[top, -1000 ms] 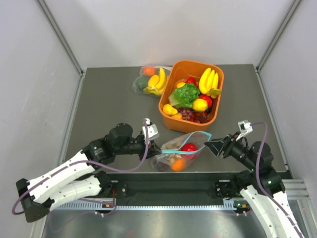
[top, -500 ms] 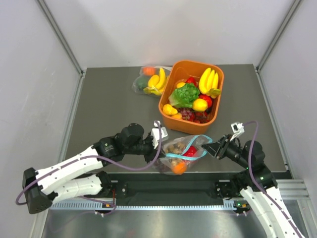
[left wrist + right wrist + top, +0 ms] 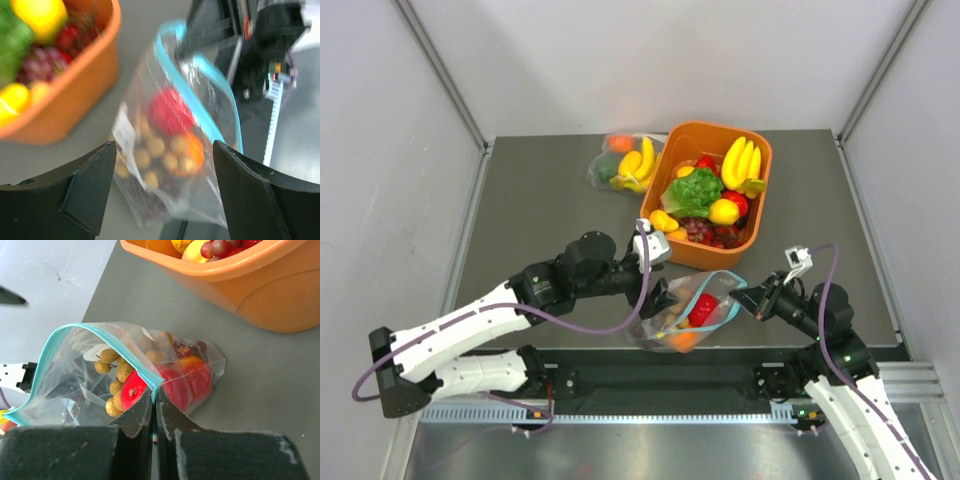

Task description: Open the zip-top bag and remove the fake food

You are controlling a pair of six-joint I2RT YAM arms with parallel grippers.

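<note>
A gap separates my left gripper's finger from the bag's teal zip, so it is too early to close. The gripper should move about 6 cm to the right and about 5 cm down toward the zip next.
The zip-top bag [image 3: 692,312] lies near the table's front edge with its teal zip strip [image 3: 718,284] spread apart and the mouth gaping. Inside are the fake food pieces: a red apple [image 3: 134,390], a tan-brown longan bunch [image 3: 114,375] and an orange [image 3: 192,363]. My right gripper [image 3: 155,392] is shut on the right end of the zip strip [image 3: 125,352]. My left gripper [image 3: 167,195] is open, its fingers [image 3: 85,190] standing wide on either side of the bag [image 3: 150,170] without touching it. From above, the left gripper [image 3: 660,297] sits at the bag's left side.
An orange basket [image 3: 700,255] full of other plastic food stands just behind the bag; its wall [image 3: 75,100] is close to my left fingers. A second clear bag with yellow bananas [image 3: 625,165] lies at the back, left of the basket. The table's front edge [image 3: 650,350] runs directly below the bag.
The left arm swung right along the bag and its gripper opened, letting go of the bag. The right gripper closed on the zip strip's end. The bag mouth has spread wider.
</note>
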